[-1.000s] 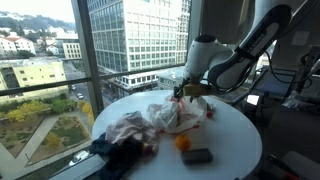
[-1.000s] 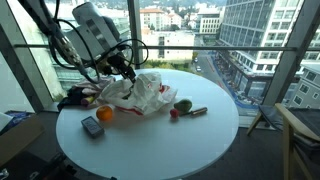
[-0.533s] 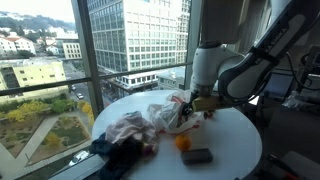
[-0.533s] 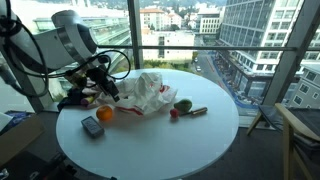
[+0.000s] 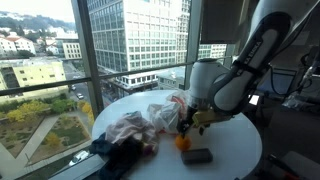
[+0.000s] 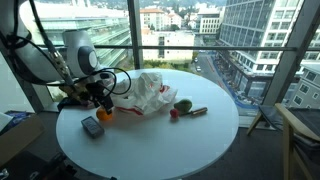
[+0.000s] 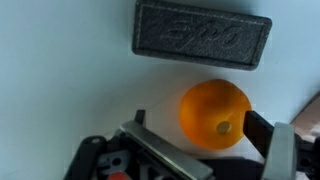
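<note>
The robot's gripper should come down before it closes, because its fingers end above the orange's widest part point(image 5: 182, 143) point(image 7: 214, 113).
An orange point(image 7: 215, 113) lies on the round white table point(image 6: 170, 145), with a dark grey board eraser point(image 7: 200, 33) just beyond it in the wrist view. My gripper point(image 7: 198, 122) hangs right over the orange, open, one finger on each side of the fruit and neither touching it. In both exterior views the gripper point(image 5: 190, 125) point(image 6: 103, 100) points down just above the orange point(image 5: 183, 142) point(image 6: 105, 114), and the eraser point(image 5: 197, 156) point(image 6: 92, 126) rests nearer the table's edge.
A crumpled white plastic bag point(image 6: 145, 93) point(image 5: 170, 115) lies mid-table, beside a pinkish cloth point(image 5: 128, 128) and a dark cloth point(image 5: 122, 155) at the rim. A green fruit point(image 6: 183, 105), a small red item point(image 6: 172, 114) and a dark stick point(image 6: 197, 111) lie nearby. Tall windows stand close behind.
The arm has swung from over the white bag to above the orange and come lower. The jaws have stayed open.
</note>
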Available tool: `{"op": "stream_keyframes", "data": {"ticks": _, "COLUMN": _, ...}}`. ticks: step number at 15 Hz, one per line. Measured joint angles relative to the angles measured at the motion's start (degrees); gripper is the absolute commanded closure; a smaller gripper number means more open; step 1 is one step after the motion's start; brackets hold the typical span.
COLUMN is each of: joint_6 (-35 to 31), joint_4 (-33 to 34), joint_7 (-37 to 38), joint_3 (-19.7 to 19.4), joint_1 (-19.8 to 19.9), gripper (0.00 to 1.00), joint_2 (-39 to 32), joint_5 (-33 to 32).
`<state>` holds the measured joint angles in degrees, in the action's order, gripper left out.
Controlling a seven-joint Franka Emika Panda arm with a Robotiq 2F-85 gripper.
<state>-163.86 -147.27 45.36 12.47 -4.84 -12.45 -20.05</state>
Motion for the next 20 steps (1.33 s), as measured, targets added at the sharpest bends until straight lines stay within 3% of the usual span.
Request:
{"op": "stream_keyframes", "data": {"ticks": 4, "joint_6": -2.0, "joint_4": 2.9, "joint_7": -12.5, "joint_3": 1.0, "joint_1": -0.2, "gripper": 0.00, "joint_2": -6.0, "joint_5": 10.1}}
{"op": "stream_keyframes", "data": {"ticks": 6, "joint_6": -2.8, "joint_4": 4.4, "joint_7": -18.4, "joint_3": 0.9, "joint_1": -0.7, "gripper": 0.26, "joint_2": -8.1, "joint_5": 14.5}}
{"op": "stream_keyframes", "data": {"ticks": 12, "joint_6": -2.9, "joint_4": 6.3, "joint_7": -26.1, "joint_3": -0.6, "joint_1": -2.8, "gripper": 0.71, "joint_2": -10.2, "joint_5": 19.4}}
{"op": "stream_keyframes", "data": {"ticks": 20, "joint_6": -2.2, "joint_4": 5.0, "joint_7": -25.3, "joint_3": -6.7, "joint_1": -9.9, "gripper": 0.72, "joint_2": -7.4, "joint_5": 19.3}}
